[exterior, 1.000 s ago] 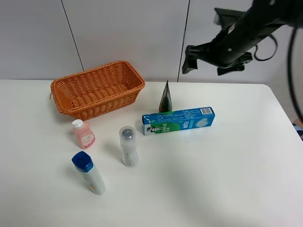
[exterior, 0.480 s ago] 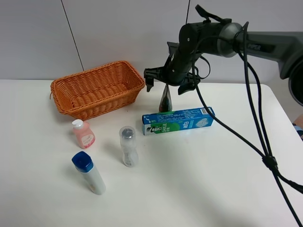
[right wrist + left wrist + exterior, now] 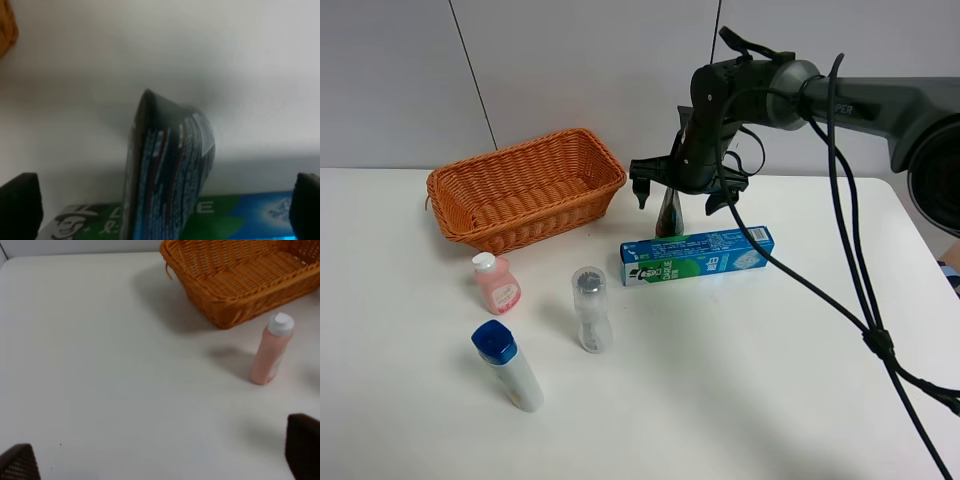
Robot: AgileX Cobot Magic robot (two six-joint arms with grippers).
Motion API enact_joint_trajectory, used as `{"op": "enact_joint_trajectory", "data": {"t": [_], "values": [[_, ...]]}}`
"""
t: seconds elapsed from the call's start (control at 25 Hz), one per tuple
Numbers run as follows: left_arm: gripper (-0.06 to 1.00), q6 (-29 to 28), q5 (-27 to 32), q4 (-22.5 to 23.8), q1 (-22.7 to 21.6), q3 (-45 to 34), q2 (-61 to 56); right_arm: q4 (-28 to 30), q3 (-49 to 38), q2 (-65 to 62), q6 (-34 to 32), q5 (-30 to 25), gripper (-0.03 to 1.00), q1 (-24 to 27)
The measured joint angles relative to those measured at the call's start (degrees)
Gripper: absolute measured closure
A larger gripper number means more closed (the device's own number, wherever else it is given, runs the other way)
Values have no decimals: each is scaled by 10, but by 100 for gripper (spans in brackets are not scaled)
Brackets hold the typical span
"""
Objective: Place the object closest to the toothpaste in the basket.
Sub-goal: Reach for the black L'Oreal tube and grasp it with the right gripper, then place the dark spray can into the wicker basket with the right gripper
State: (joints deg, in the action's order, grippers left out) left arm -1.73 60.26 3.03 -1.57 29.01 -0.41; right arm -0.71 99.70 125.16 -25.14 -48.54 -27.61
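Observation:
My right gripper will next grab the dark cone-shaped tube, closest to the toothpaste, by its tapered tip (image 3: 152, 105) to place it in the basket.
The green and blue toothpaste box (image 3: 698, 255) lies on the white table. A dark cone-shaped packet (image 3: 669, 212) stands upright just behind it, touching or nearly touching it. My right gripper (image 3: 676, 192) is open and sits over the packet's tip, one finger on each side. In the right wrist view the packet (image 3: 167, 165) stands between the two open fingertips (image 3: 20, 205), with the toothpaste box (image 3: 245, 215) beyond it. The orange wicker basket (image 3: 525, 185) stands to the packet's left. My left gripper (image 3: 160, 460) is open and empty above bare table; it does not show in the high view.
A pink bottle (image 3: 496, 283) with a white cap, a clear bottle (image 3: 591, 308) and a blue-capped bottle (image 3: 507, 365) stand in front of the basket. The left wrist view shows the pink bottle (image 3: 270, 352) and the basket (image 3: 240, 275). Cables hang from the right arm.
My right arm has swung down and left from high at the back right to the dark packet, and in the last half second lowered slightly around its tip. The objects have not moved.

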Motion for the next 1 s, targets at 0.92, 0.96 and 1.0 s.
{"op": "enact_joint_trajectory", "data": {"t": [0.92, 0.96, 1.0], "values": [[-5, 0, 0, 0, 0, 0, 0, 19, 5, -5, 25, 25, 76, -1], [-5, 0, 0, 0, 0, 0, 0, 19, 4, -14, 31, 31, 76, -1], [-5, 0, 0, 0, 0, 0, 0, 19, 4, -27, 42, 42, 76, -1]]}}
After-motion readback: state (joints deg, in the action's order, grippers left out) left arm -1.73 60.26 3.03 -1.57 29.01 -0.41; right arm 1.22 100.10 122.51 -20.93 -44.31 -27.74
